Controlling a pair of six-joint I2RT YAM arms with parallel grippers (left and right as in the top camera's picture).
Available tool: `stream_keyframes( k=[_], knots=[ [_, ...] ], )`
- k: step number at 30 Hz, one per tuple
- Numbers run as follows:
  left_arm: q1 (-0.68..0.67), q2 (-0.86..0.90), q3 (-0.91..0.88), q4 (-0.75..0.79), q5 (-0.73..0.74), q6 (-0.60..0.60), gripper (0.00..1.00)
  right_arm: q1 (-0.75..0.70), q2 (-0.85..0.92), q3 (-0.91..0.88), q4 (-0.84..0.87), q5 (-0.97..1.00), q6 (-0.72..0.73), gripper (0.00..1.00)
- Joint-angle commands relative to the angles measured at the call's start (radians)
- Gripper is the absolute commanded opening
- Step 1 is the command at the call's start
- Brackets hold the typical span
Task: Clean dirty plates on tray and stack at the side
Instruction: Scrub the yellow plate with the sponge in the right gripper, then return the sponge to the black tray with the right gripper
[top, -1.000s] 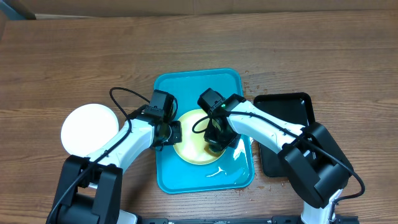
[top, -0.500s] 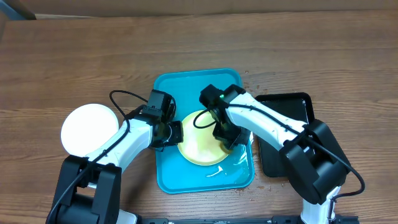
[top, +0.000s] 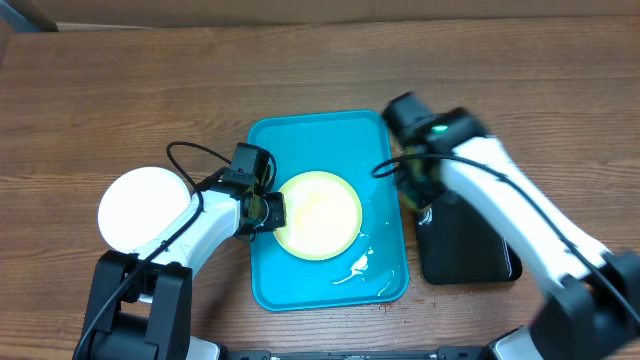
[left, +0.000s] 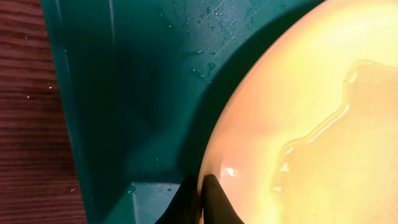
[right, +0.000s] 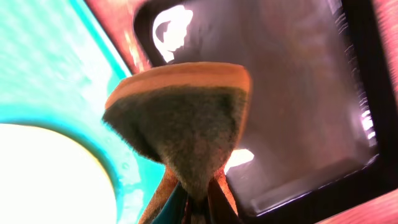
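The sponge (right: 186, 118) hangs over the black tray's edge beside the turquoise tray and would drop short if my right gripper opened now. I should lower the sponge about 8 cm and move it about 7 cm to the right first, then let go of it.
A pale yellow-green plate (top: 318, 215) lies wet in the turquoise tray (top: 320, 135). My left gripper (top: 272, 212) is shut on the plate's left rim. In the left wrist view the fingers (left: 202, 202) pinch the rim of the plate (left: 311, 124), which carries a film of water, over the tray (left: 137, 74). My right gripper (top: 415, 185) is blurred by the tray's right edge, near the black tray. In the right wrist view it (right: 199, 205) is shut on a sponge (right: 186, 118). A white plate (top: 143, 208) sits on the table at the left.
A smaller black tray (top: 465, 240) lies right of the turquoise one and also shows in the right wrist view (right: 298, 93). A patch of white foam and water (top: 355, 270) lies on the tray floor near the front right. The wooden table (top: 120, 90) surrounds everything.
My right arm has lifted the sponge off the yellow-green plate and swung right toward the black tray. The left gripper still grips the plate's rim; the plate has shifted a little.
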Motion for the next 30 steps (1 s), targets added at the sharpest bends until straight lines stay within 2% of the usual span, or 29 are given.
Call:
stream_keyframes(
  k=[1, 4, 6, 9, 10, 16, 17, 19, 20, 21, 24, 30],
  knots=[
    [0.005, 0.017, -0.029, -0.008, -0.044, 0.054, 0.04, -0.118, -0.078, 0.025, 0.006, -0.080, -0.204, 0.04],
    [0.005, 0.017, -0.029, -0.008, -0.031, 0.077, 0.04, -0.205, -0.075, 0.003, 0.012, -0.209, -0.346, 0.04],
    [0.005, 0.017, -0.024, -0.008, -0.005, 0.108, 0.04, -0.249, -0.075, -0.049, 0.040, -0.271, -0.391, 0.04],
    [0.005, 0.016, -0.007, -0.017, 0.019, 0.143, 0.04, -0.300, -0.075, -0.210, 0.163, -0.301, -0.402, 0.04],
    [0.005, 0.015, 0.010, -0.029, 0.067, 0.187, 0.04, -0.325, -0.075, -0.319, 0.268, -0.301, -0.405, 0.04],
    [0.005, 0.015, 0.075, -0.090, 0.115, 0.299, 0.04, -0.382, -0.075, -0.421, 0.373, -0.328, -0.391, 0.08],
    [0.004, 0.015, 0.088, -0.103, 0.114, 0.312, 0.04, -0.393, -0.077, -0.416, 0.369, -0.328, -0.391, 0.15],
    [0.001, 0.015, 0.109, -0.125, 0.114, 0.323, 0.04, -0.417, -0.080, -0.398, 0.348, -0.349, -0.396, 0.41],
    [-0.001, 0.015, 0.121, -0.136, 0.114, 0.323, 0.04, -0.435, -0.083, -0.383, 0.335, -0.395, -0.422, 0.51],
    [-0.003, 0.015, 0.145, -0.159, 0.114, 0.323, 0.04, -0.472, -0.093, -0.356, 0.312, -0.491, -0.478, 0.57],
    [-0.024, 0.015, 0.219, -0.231, 0.103, 0.322, 0.04, -0.569, -0.148, -0.308, 0.275, -0.647, -0.537, 0.59],
    [-0.121, 0.015, 0.434, -0.375, 0.103, 0.268, 0.04, -0.722, -0.253, -0.277, 0.231, -0.667, -0.537, 0.62]
  ],
)
